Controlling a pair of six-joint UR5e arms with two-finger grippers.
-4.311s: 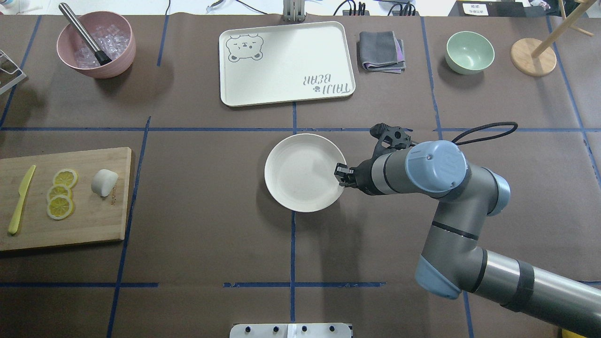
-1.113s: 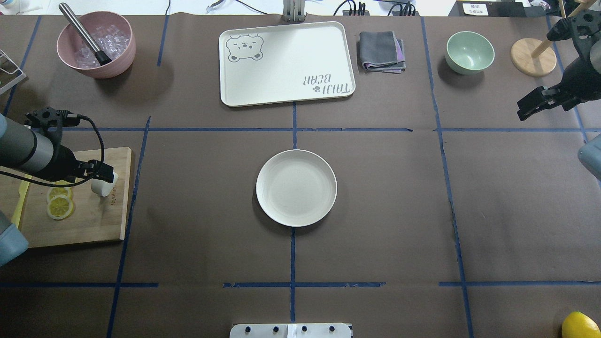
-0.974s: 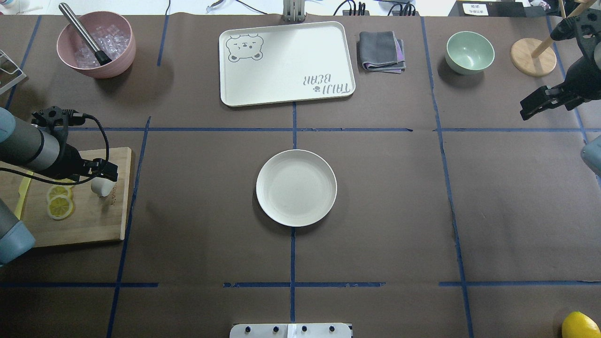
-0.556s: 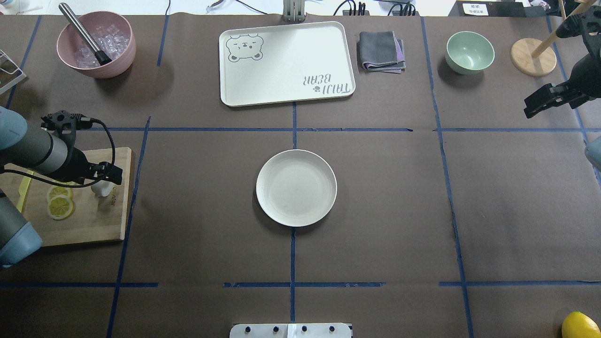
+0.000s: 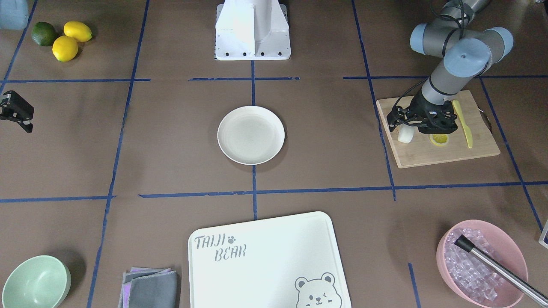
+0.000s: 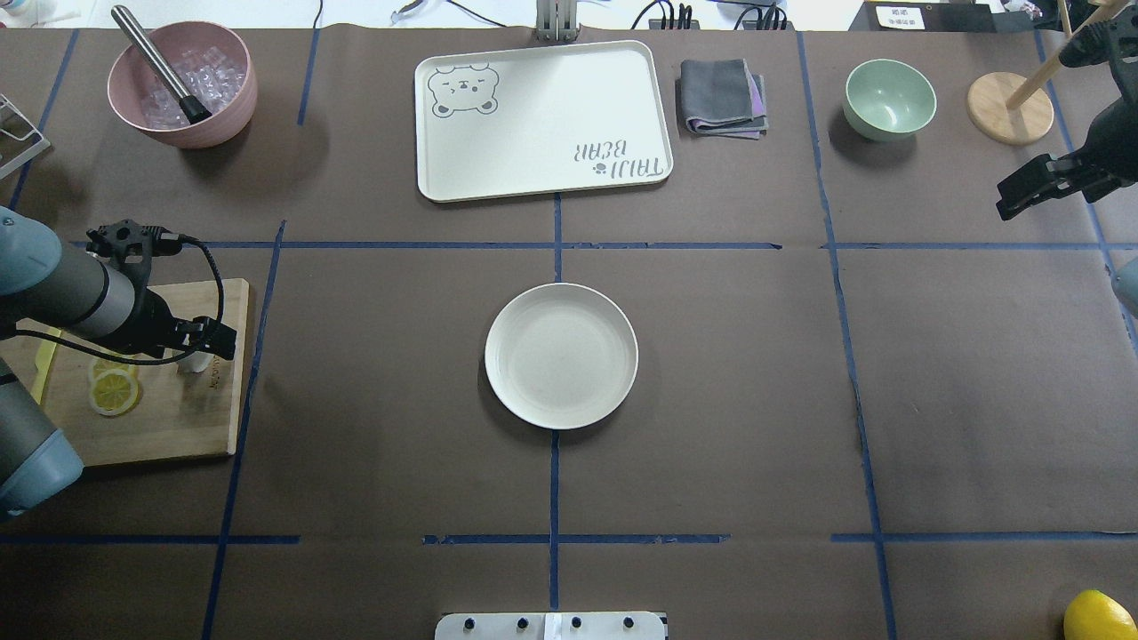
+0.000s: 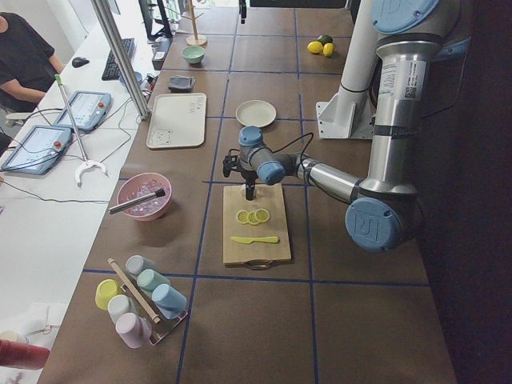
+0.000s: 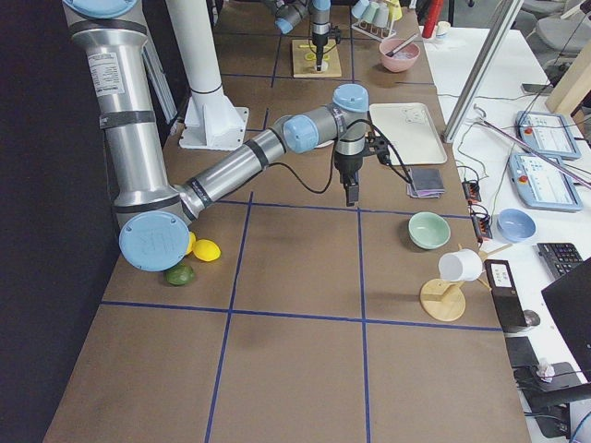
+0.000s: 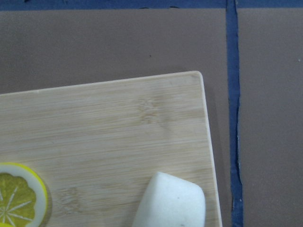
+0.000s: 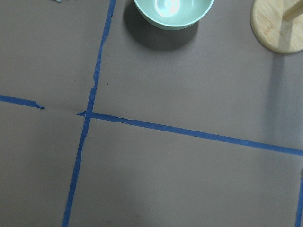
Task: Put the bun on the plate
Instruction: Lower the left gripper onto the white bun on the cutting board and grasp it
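I will next grab the white bun with my left gripper across its narrow body [image 5: 406, 133], to put it on the plate [image 5: 250, 134].
The white bun [image 5: 406, 135] lies on the wooden cutting board [image 5: 428, 156] at the table's left side. My left gripper [image 5: 400, 120] hangs low right over it, open, fingers either side. From overhead that gripper [image 6: 213, 338] covers most of the bun [image 6: 197, 362]. The left wrist view shows the bun [image 9: 170, 201] at its bottom edge, near the board's corner. The round cream plate [image 6: 561, 356] sits bare at the table's middle, far from both arms. My right gripper [image 6: 1009, 200] hovers open at the far right with nothing in it.
Lemon slices [image 6: 114, 391] and a yellow knife [image 5: 463, 124] share the board. At the back stand a pink ice bowl [image 6: 227, 120], the bear-print board [image 6: 542, 120], a grey cloth [image 6: 722, 98], a mint bowl [image 6: 889, 98] and a wooden stand [image 6: 1009, 108]. A lemon [image 6: 1098, 615] lies near-right.
My right gripper let go of the plate, which now lies a little nearer, and withdrew to the far right. My left arm came in and moved right until it was over the bun.
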